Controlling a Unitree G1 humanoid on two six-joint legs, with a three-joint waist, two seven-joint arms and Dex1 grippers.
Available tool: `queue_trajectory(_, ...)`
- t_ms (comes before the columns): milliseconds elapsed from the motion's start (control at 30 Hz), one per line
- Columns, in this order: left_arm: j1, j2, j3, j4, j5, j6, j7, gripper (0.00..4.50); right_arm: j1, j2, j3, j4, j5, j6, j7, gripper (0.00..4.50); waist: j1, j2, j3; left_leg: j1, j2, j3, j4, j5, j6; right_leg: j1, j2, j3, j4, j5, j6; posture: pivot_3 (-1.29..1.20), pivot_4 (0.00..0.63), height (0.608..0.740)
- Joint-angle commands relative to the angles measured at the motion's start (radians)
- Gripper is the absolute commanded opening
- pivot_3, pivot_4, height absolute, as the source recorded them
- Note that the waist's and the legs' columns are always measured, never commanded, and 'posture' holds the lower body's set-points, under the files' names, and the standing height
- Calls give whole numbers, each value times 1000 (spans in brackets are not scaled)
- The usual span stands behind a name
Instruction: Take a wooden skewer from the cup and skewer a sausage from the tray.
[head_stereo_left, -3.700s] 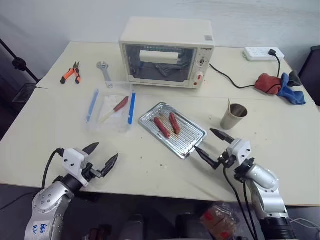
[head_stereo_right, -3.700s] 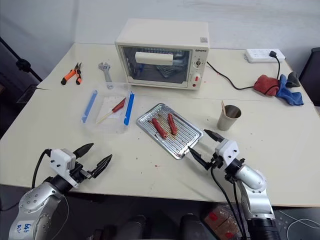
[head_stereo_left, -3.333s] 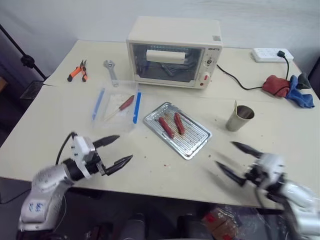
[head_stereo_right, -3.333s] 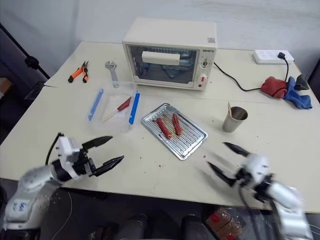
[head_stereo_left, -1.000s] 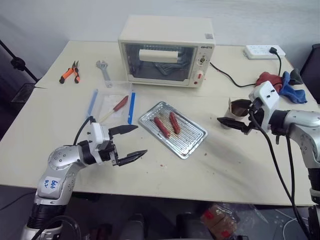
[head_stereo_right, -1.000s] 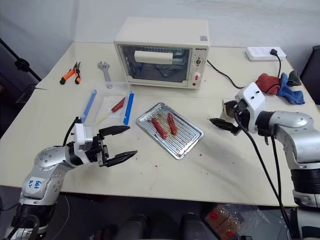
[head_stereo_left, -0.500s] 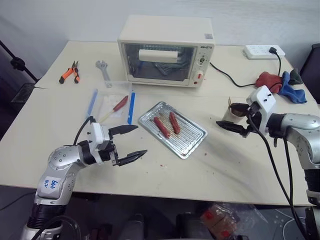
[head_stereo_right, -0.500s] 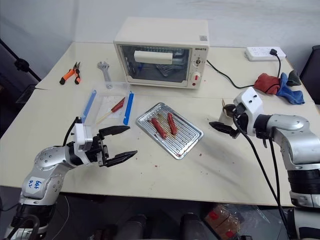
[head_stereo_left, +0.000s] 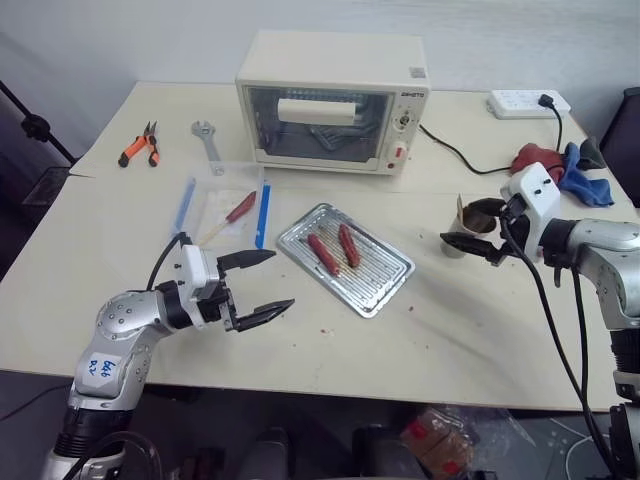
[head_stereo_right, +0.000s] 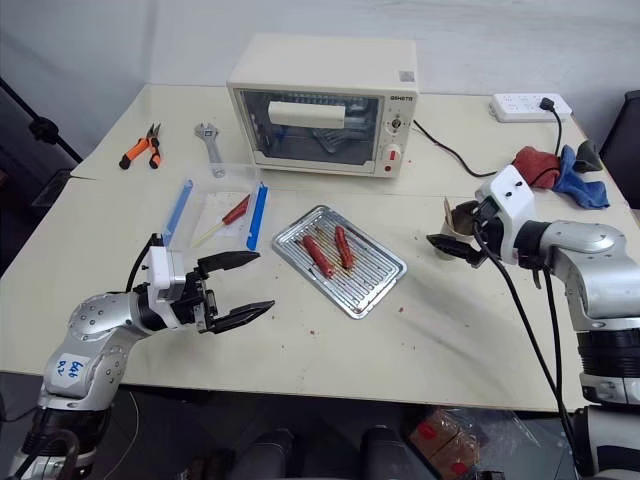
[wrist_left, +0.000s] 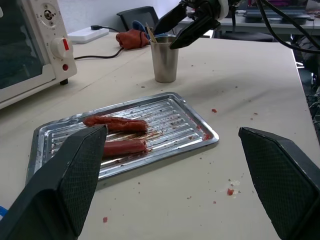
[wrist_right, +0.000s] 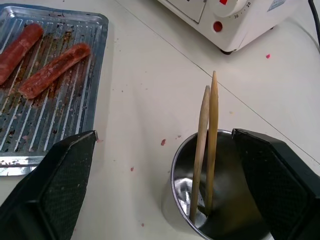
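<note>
Next, my right gripper should grab a wooden skewer by its exposed length above the cup's rim (head_stereo_left: 459, 205), to skewer a sausage (head_stereo_left: 348, 245).
The metal cup (head_stereo_left: 457, 240) stands right of the tray (head_stereo_left: 388, 272), with two wooden skewers (wrist_right: 210, 134) leaning inside it. My right gripper (head_stereo_left: 455, 222) is open and level with the cup's rim, one finger on either side of the cup (wrist_right: 176, 176). Two reddish-brown sausages (head_stereo_left: 322, 254) lie side by side on the tray's ribbed floor (wrist_right: 75, 115). Near the table's front left, my left gripper (head_stereo_left: 281, 279) hangs open with nothing in it, pointing toward the tray and well short of it.
A cream toaster oven (head_stereo_left: 330, 100) stands at the back. A clear box with blue clips (head_stereo_left: 222, 212) holds a sausage on a skewer (head_stereo_left: 241, 207). Pliers (head_stereo_left: 140, 146) and a wrench (head_stereo_left: 208, 142) lie far left. A power strip (head_stereo_left: 528, 101) and red and blue cloths (head_stereo_left: 560, 165) lie far right.
Since the earliest frames both arms have come up from the front edge, and the right gripper has travelled to the cup. Over the last second nothing visibly moves but the right gripper, which shifts slightly at the cup.
</note>
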Motion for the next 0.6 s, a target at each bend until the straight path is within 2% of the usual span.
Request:
queue_trajectory(33,-7,2,4,-21,0,-7,4,4458,-18,15,3,-31,6,-4,5,4500,0,0,0,0,0,0,0,0,0,0,0,0,0,0,0,0,150,740)
queue_trajectory(600,-18,3,4,-15,4,-7,8,4458,-43,42,32,-37,-10,-2,6,4500,0,0,0,0,0,0,0,0,0,0,0,0,0,0,0,0,150,740)
